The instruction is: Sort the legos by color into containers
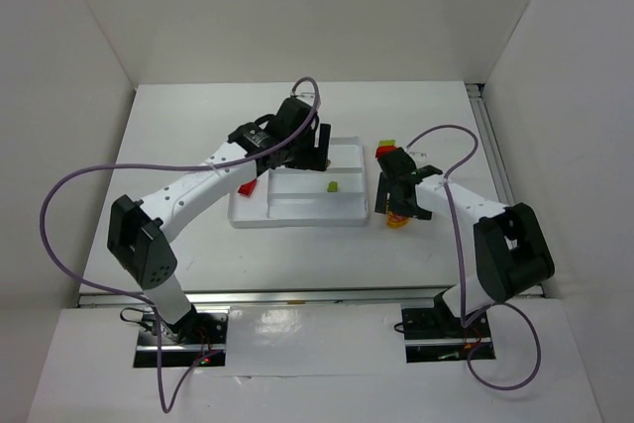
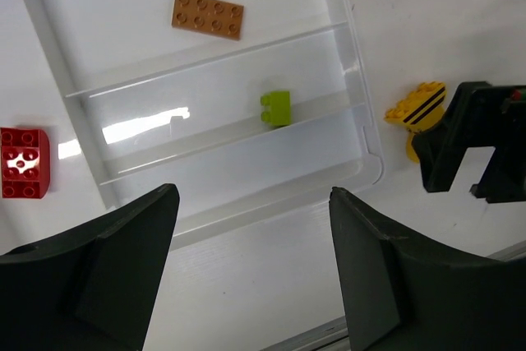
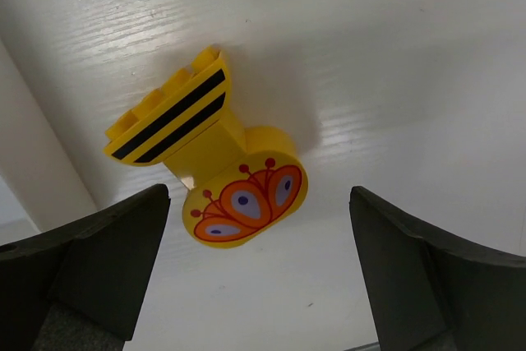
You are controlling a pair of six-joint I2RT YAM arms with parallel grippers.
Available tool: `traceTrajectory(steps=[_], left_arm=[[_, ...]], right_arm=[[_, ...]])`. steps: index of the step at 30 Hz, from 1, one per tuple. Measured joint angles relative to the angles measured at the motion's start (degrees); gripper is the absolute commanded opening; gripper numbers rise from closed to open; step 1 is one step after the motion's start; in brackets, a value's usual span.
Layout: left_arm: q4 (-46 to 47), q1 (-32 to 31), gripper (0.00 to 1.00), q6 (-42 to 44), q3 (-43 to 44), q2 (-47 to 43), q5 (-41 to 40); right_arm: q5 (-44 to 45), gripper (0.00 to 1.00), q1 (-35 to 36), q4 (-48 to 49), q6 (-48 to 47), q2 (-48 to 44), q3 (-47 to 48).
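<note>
My right gripper isn't ready to close yet: its fingers are above the flower-printed side of the yellow piece (image 1: 398, 221) between them. It needs to go lower first, then close on the yellow piece.
The white tray (image 1: 349, 217) lies mid-table, and its containers (image 2: 205, 133) are long sections beside a tall one. My left gripper (image 1: 315, 154) (image 2: 251, 195) hovers open and empty over the tray. An orange-brown plate (image 2: 208, 15) lies in the far long section. A lime green brick (image 2: 277, 108) (image 1: 334, 186) sits in the section beside it. A red brick (image 2: 24, 163) (image 1: 248, 188) rests at the tray's left end. A yellow piece (image 3: 209, 166) (image 1: 398, 221) with black stripes and an orange flower print lies on the table right of the tray. My right gripper (image 1: 401, 197) (image 3: 259, 191) stands open just above it, fingers apart on either side.
More legos, red (image 1: 389, 152) and lime green (image 1: 386, 142), sit on the table beyond my right gripper, near the tray's far right corner. White walls enclose the table on three sides. A metal rail (image 1: 490, 146) runs along the right edge.
</note>
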Motion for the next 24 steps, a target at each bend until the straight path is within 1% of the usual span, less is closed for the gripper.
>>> traceTrajectory(steps=[5,12,15,16,17,20,24], left_arm=[[-0.92,0.0,0.85,0.0,-2.05,0.02,0.04],[-0.83,0.0,0.82,0.22,-2.05,0.02,1.05],[-0.79,0.0,0.82,0.98,-2.05,0.07,2.21],[-0.74,0.0,0.82,1.22,-2.05,0.09,2.58],[-0.7,0.0,0.82,1.4,-2.05,0.11,2.91],[-0.63,0.2,0.82,1.97,-2.05,0.31,4.72],[-0.31,1.05,0.82,3.65,-1.51,0.83,10.58]], right_arm=[[-4.96,0.96,-2.82,3.76,-3.54,0.57,-1.62],[-10.34,0.69,-3.74,10.12,-7.02,0.94,-4.28],[-11.54,0.63,-4.11,11.85,-7.45,1.6,-4.15],[-11.56,0.63,-4.15,12.2,-7.48,1.6,-4.15],[-11.56,0.61,-4.17,12.22,-7.56,1.6,-4.15],[-11.34,0.61,-4.22,11.91,-7.63,1.16,-4.15],[-11.1,0.61,-4.22,10.16,-7.82,-2.86,-4.15]])
